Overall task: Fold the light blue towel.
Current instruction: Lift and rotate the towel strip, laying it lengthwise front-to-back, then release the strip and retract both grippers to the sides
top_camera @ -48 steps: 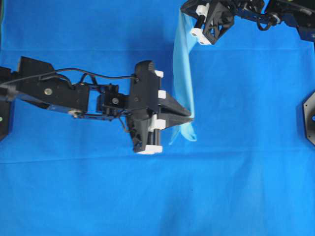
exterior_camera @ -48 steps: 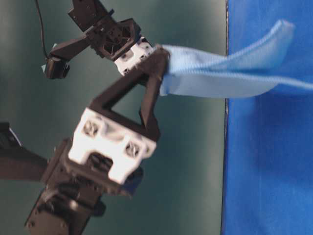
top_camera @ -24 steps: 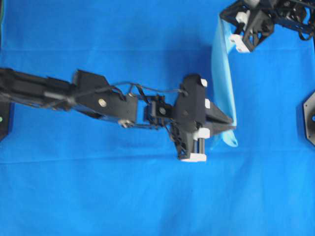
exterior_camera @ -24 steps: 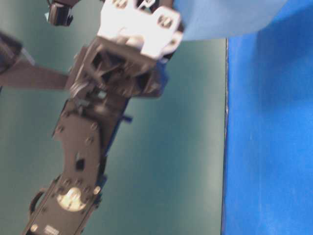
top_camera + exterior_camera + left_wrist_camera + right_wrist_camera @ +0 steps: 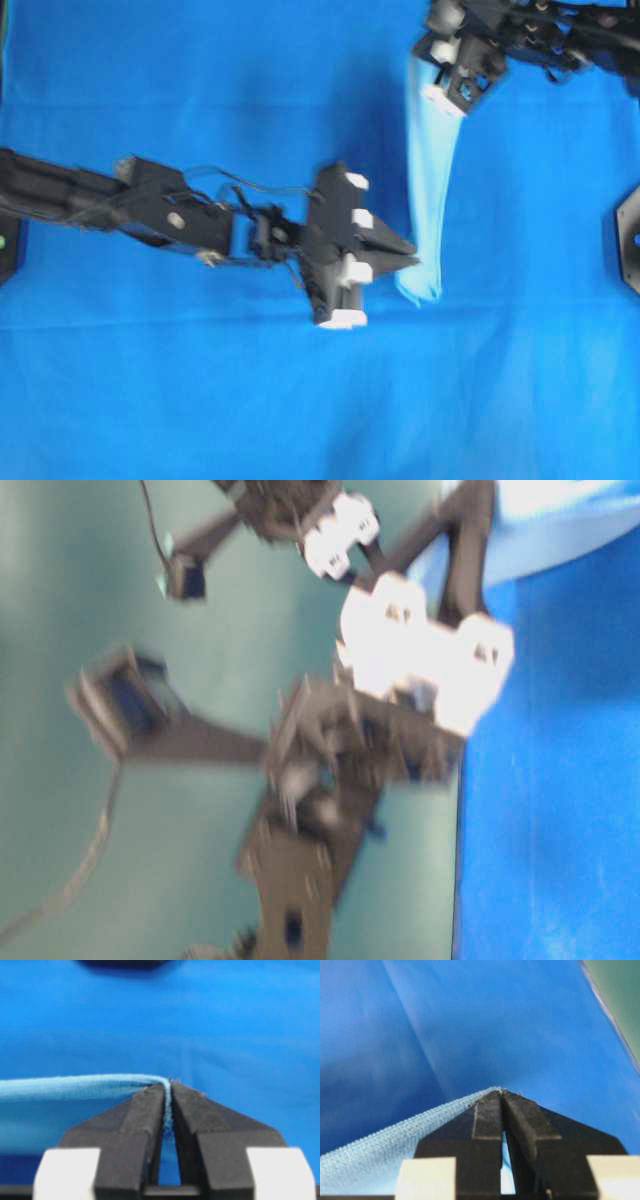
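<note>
The towel's far corner still hangs above the blue sheet [image 5: 485,1025], so it is too early to release it. My right gripper should move the corner about 7 cm outward across the sheet and lower it about 2 cm first, then let go.
The light blue towel [image 5: 430,190] hangs off the table as a narrow band stretched between both grippers. My left gripper [image 5: 412,259] is shut on its near corner, and the hem runs off to the left from the pinched tips in the left wrist view [image 5: 75,1087]. My right gripper [image 5: 437,92] is shut on the far corner at the top of the overhead view. In the right wrist view the woven towel [image 5: 370,1152] trails down and left from the closed fingers [image 5: 487,1115]. The table-level view is blurred, showing the towel [image 5: 560,525] at the top right.
The royal-blue sheet [image 5: 200,400] covers the whole table. A black arm base [image 5: 630,238] sits at the right edge and another at the left edge [image 5: 8,240]. In the table-level view a green wall [image 5: 80,860] lies beyond the sheet's edge.
Both arms first carried the lifted towel to the right, then back leftward by now. Both grips on the corners have held.
</note>
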{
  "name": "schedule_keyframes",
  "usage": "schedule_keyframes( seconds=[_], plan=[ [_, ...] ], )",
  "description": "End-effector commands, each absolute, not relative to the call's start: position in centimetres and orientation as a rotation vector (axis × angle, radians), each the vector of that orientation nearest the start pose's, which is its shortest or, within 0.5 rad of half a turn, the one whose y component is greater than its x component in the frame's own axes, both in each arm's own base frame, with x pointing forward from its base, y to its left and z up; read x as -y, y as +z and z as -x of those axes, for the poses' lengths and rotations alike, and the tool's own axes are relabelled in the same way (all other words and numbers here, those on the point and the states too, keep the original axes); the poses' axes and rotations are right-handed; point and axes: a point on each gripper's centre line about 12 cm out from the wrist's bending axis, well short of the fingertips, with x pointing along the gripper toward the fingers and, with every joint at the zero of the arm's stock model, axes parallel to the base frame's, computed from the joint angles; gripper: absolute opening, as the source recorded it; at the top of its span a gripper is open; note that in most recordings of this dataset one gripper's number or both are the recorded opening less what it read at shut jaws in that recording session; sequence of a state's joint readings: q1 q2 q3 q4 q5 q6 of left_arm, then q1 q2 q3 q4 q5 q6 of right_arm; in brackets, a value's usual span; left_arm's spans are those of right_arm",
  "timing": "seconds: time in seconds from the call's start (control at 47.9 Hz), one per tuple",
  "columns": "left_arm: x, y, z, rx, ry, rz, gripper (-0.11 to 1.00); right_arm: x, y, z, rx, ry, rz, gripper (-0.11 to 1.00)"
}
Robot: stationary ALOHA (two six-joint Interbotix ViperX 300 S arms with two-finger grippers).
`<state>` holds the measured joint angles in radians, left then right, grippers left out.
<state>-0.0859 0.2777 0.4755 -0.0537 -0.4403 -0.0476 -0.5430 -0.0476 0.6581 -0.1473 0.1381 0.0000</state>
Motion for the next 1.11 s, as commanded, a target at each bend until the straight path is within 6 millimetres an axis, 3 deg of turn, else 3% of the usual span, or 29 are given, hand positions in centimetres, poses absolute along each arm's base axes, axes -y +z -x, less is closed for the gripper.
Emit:
schedule_keyframes(
  seconds=[0.0,0.272,0.731,0.877,1.086],
  plan=[
    [5.4,17.1,-45.0,-0.267,-0.084,0.105,0.03,20.9,18.6,-34.6,-0.723,-0.476,-0.031,0.02],
    [6.1,14.7,-41.8,-0.348,-0.089,0.173,0.03,20.1,18.1,-38.3,-0.714,-0.413,0.023,0.02],
    [6.0,13.0,-41.6,-0.392,-0.079,0.195,0.06,19.3,17.4,-38.8,-0.724,-0.387,0.03,0.02],
    [5.9,13.1,-41.7,-0.39,-0.078,0.195,0.28,19.6,17.4,-38.7,-0.725,-0.394,0.028,0.05],
    [5.6,13.9,-42.2,-0.366,-0.075,0.185,0.81,20.1,17.7,-38.4,-0.725,-0.393,0.074,0.63]
  ],
)
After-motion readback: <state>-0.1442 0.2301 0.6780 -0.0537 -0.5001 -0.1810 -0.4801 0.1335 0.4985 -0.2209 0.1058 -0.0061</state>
